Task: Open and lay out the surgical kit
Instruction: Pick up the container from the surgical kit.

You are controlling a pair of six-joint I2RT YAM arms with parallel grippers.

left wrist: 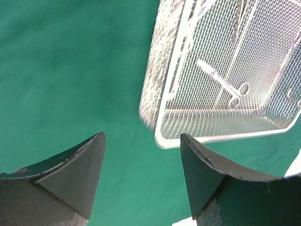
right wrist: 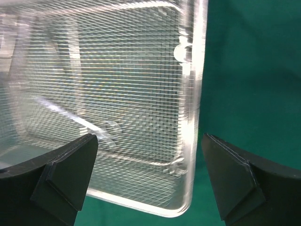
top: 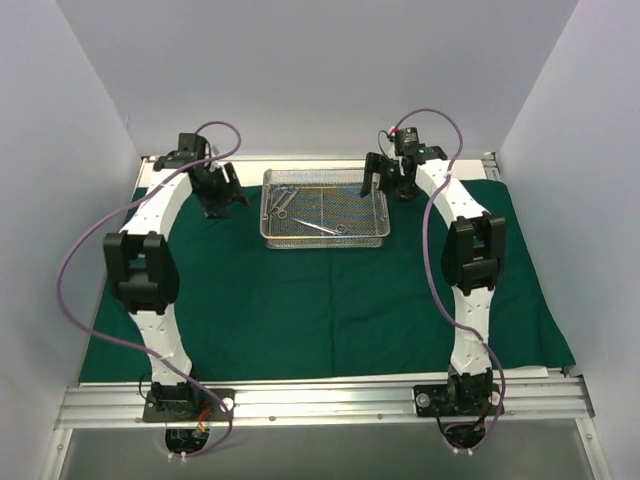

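My right gripper is at the opposite end of the tray. My left gripper needs to grab the tray's end rim [top: 265, 204] [left wrist: 175, 68] next, to carry the tray level with the instruments inside.
The dark green drape [top: 330, 300] lies spread flat over the table. The silver wire-mesh tray [top: 325, 238] stands on it at the far middle, with several slim steel instruments [top: 300, 210] inside. My left gripper [top: 222, 205] is open and empty, just left of the tray; its view shows the tray's corner [left wrist: 162, 141] ahead of the fingertips and an instrument [left wrist: 221, 82] inside. My right gripper [top: 378, 182] is open over the tray's right end; the tray's rim [right wrist: 195, 117] lies between its fingers without touching them.
Grey walls close in the left, right and far sides. A metal rail [top: 320, 400] with both arm bases runs along the near edge. Purple cables [top: 80, 250] loop beside each arm.
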